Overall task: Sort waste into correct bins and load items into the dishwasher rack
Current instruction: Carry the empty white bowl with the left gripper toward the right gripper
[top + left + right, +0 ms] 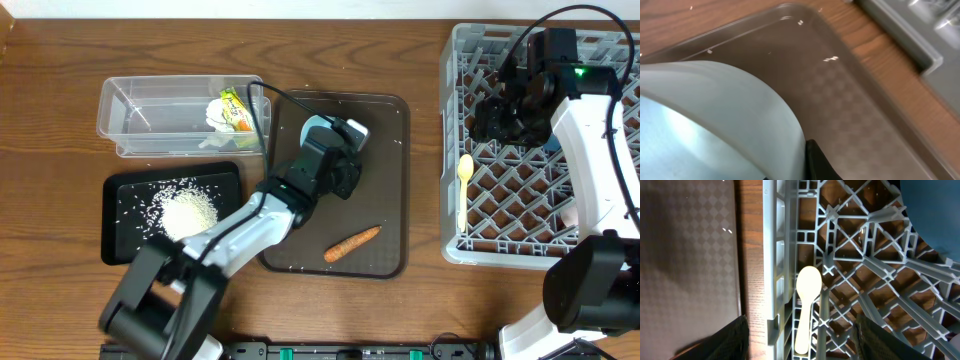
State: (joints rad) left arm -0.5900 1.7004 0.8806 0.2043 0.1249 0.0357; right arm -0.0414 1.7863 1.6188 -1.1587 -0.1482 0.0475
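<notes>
My right gripper grabs the light blue bowl's rack-side rim next, to load the bowl on edge into the dishwasher rack.
My left gripper (338,152) reaches over the dark brown tray (390,215) and is shut on the rim of the light blue bowl (346,129). In the left wrist view the light blue bowl fills the left side, with one finger (813,159) pressed against its outer wall. My right gripper (500,115) hovers open over the left part of the grey rack (540,200). The pale yellow spoon (464,175) lies in the rack, below the open jaws (800,340) in the right wrist view (807,295). The dark blue plate (935,215) stands in the rack (875,265).
The clear bin (140,110) holds the snack wrapper (236,108) and white tissue (217,112). The black bin (115,230) holds white rice (188,212). An orange carrot piece (352,243) lies on the tray's front part. The pink cup is mostly hidden under my right arm.
</notes>
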